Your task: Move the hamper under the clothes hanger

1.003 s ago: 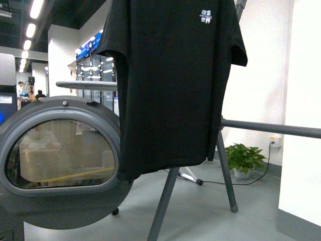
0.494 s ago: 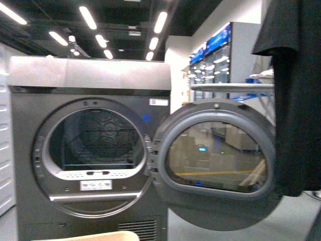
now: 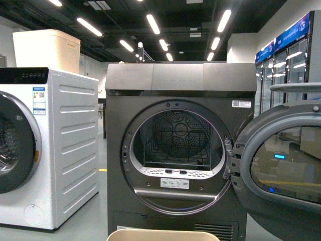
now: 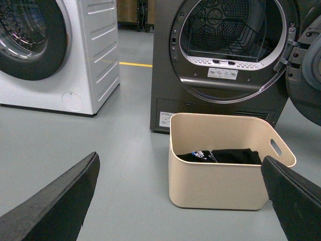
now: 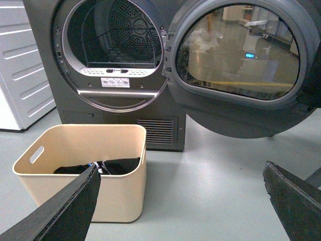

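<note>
The hamper's broad body (image 4: 218, 184) is too wide for the fingers, so my left gripper should next grab the hamper by the thin rim of its end (image 4: 171, 135).
The hamper (image 4: 220, 186) is a beige tub standing on the grey floor right in front of the dryer, with dark clothes (image 4: 223, 156) lying in its bottom. Its rim (image 3: 160, 235) just shows at the lower edge of the front view. My left gripper (image 4: 179, 159) is open and held back from the hamper, which sits between its two wide-spread fingers (image 4: 55, 203). My right gripper (image 5: 180, 168) is open too, with the hamper (image 5: 120, 198) off to one side by one finger (image 5: 65, 211). One grey round bar of the clothes hanger (image 3: 296, 87) shows at the right edge of the front view.
The dark grey dryer (image 3: 178, 80) stands in the middle with its round door (image 3: 281, 160) swung open to the right. A white washing machine (image 3: 65, 150) is to its left, with a cream tub (image 3: 47, 47) on top. Bare floor (image 5: 215, 186) lies right of the hamper.
The front view has swung left. The black T-shirt on the rack filled it before and has now left the view, and the dryer and washing machine have come in.
</note>
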Tool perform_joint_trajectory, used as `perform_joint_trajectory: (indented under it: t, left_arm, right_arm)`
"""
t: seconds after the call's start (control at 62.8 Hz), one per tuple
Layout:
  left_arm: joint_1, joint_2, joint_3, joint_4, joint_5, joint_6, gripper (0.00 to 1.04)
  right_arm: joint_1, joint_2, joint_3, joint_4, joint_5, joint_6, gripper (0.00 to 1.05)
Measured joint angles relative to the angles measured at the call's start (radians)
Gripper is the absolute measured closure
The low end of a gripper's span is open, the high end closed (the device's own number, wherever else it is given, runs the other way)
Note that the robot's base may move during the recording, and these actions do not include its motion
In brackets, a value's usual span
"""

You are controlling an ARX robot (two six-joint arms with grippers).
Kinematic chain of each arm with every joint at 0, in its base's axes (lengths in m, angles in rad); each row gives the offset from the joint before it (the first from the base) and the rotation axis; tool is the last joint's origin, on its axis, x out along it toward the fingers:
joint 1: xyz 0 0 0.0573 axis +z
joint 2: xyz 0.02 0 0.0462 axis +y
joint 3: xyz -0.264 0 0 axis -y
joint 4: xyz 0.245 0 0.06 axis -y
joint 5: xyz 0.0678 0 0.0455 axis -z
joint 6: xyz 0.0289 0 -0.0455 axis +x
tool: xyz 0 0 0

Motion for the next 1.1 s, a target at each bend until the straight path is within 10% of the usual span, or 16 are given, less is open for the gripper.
perform_joint_trajectory:
  t: [1.099]
  left_arm:
    - [0.000,0.000,0.000,0.000,0.000,0.000,0.07]
  right_arm:
    - [0.000,0.000,0.000,0.000,0.000,0.000,0.08]
